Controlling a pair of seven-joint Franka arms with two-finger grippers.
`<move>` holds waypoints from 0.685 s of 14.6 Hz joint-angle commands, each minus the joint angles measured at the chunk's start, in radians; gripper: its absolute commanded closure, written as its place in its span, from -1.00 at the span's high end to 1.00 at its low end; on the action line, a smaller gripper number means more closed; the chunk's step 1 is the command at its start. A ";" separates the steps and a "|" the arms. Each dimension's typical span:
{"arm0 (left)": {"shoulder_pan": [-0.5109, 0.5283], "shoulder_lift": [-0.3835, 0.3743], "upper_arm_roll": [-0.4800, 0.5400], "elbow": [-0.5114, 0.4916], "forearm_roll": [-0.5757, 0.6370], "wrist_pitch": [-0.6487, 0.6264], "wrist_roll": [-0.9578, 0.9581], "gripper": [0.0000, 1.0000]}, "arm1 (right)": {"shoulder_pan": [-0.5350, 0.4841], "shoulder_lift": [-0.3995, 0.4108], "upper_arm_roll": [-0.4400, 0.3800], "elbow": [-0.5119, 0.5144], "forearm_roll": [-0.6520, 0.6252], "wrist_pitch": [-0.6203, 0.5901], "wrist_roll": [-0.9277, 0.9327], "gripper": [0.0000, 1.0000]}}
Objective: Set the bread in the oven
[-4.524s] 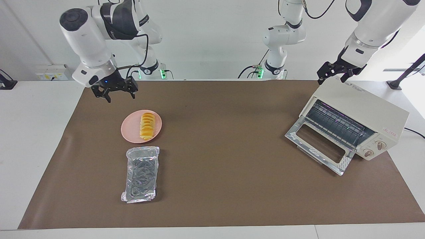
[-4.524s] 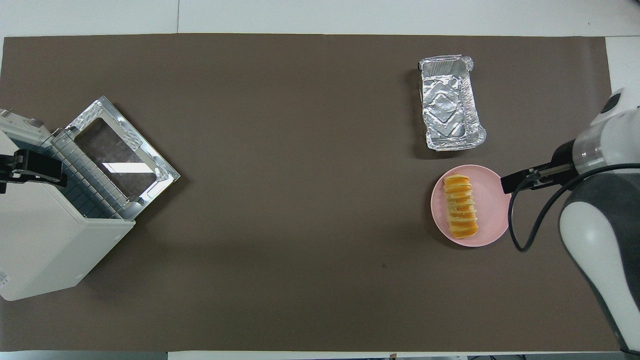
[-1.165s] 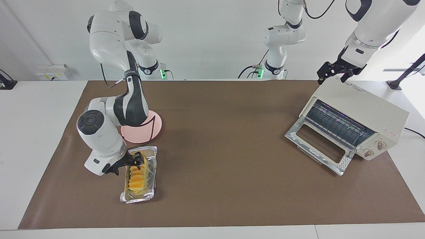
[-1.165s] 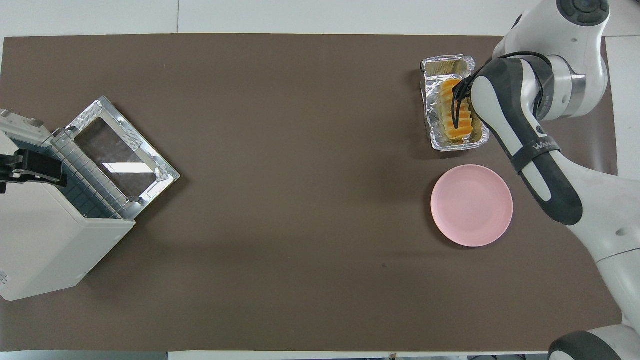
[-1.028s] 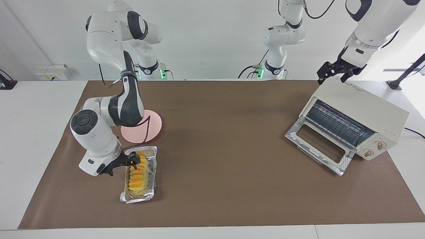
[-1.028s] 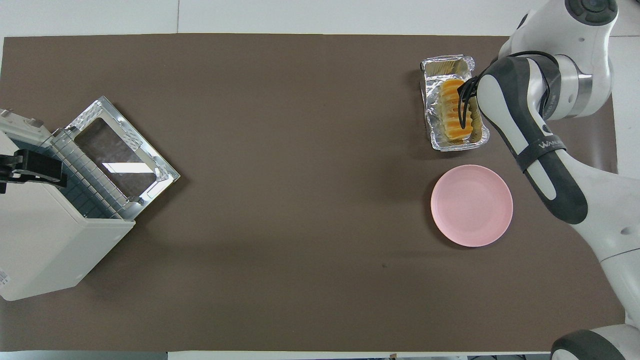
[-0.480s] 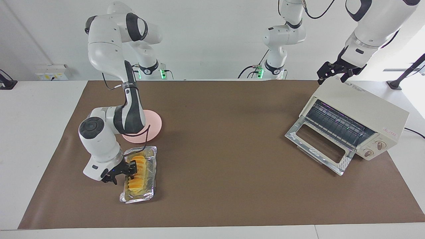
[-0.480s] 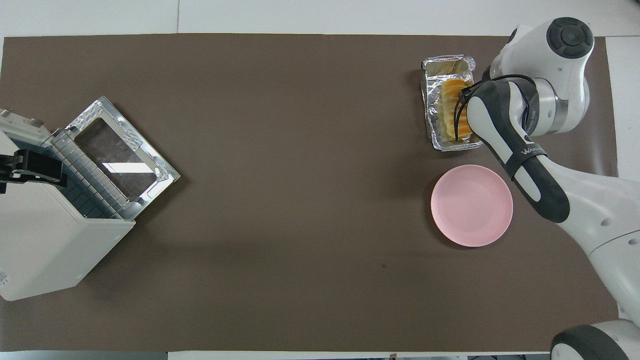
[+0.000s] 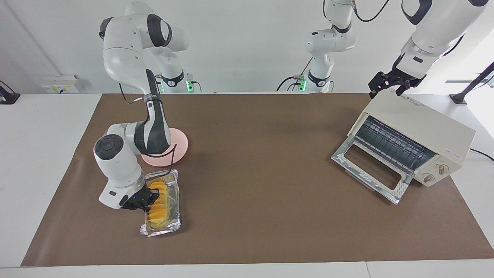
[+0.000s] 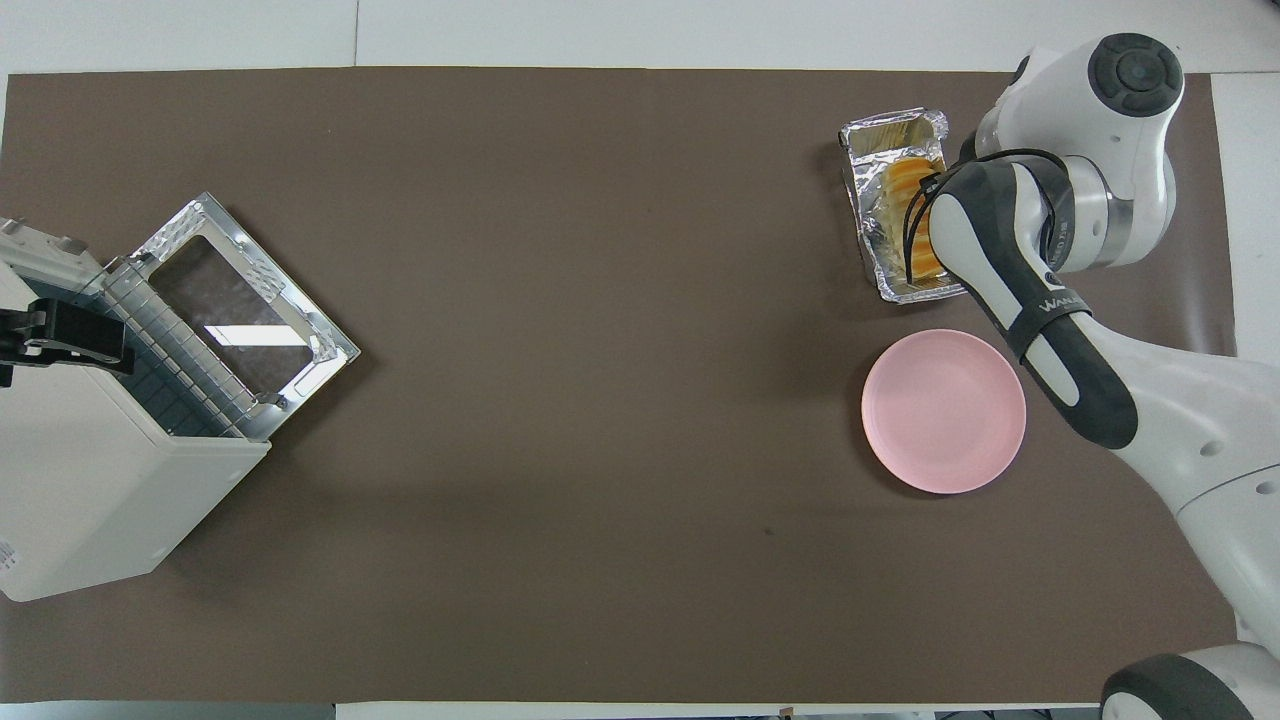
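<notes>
The tray's foil body is wider than my open fingers. My left gripper should next grab the tray by its thin rim [image 10: 859,218].
The bread [image 9: 158,204] lies lengthwise in the crinkled foil tray [image 9: 170,228], which stands on the brown mat farther from the robots than the pink plate [image 9: 180,145]. My right gripper [image 9: 142,200] is low at the tray's long side toward the right arm's end of the table, shut on its rim. In the overhead view my right forearm covers part of the bread [image 10: 900,180] and tray [image 10: 882,130]. The cream-white oven [image 9: 424,123] stands at the left arm's end, its glass door [image 9: 370,170] dropped open. My left gripper [image 9: 390,85] waits open over the oven's top.
The pink plate [image 10: 945,410] has nothing on it and lies nearer to the robots than the tray. The oven [image 10: 90,500] is angled, its open door [image 10: 240,310] facing the middle of the mat. A wide stretch of brown mat [image 9: 262,173] lies between tray and oven.
The bread went from the pink plate into the foil tray. In the last second my right gripper dropped beside the tray and closed on its rim; the tray turned slightly. The left arm has not moved.
</notes>
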 commanded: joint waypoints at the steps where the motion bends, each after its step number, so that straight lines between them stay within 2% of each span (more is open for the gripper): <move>1: 0.019 -0.027 -0.008 -0.028 -0.015 0.013 0.008 1.00 | 0.012 -0.022 0.012 0.039 -0.002 -0.138 0.028 -1.00; 3: 0.019 -0.027 -0.008 -0.028 -0.015 0.013 0.008 1.00 | 0.073 -0.014 0.012 0.183 -0.002 -0.343 0.154 -1.00; 5: 0.019 -0.027 -0.008 -0.028 -0.015 0.013 0.008 1.00 | 0.165 -0.015 0.013 0.289 0.045 -0.471 0.306 -1.00; 7: 0.019 -0.027 -0.008 -0.028 -0.015 0.013 0.008 1.00 | 0.253 -0.017 0.016 0.323 0.084 -0.504 0.452 -1.00; 10: 0.019 -0.027 -0.008 -0.028 -0.015 0.013 0.008 1.00 | 0.409 -0.018 0.009 0.308 0.139 -0.434 0.622 -1.00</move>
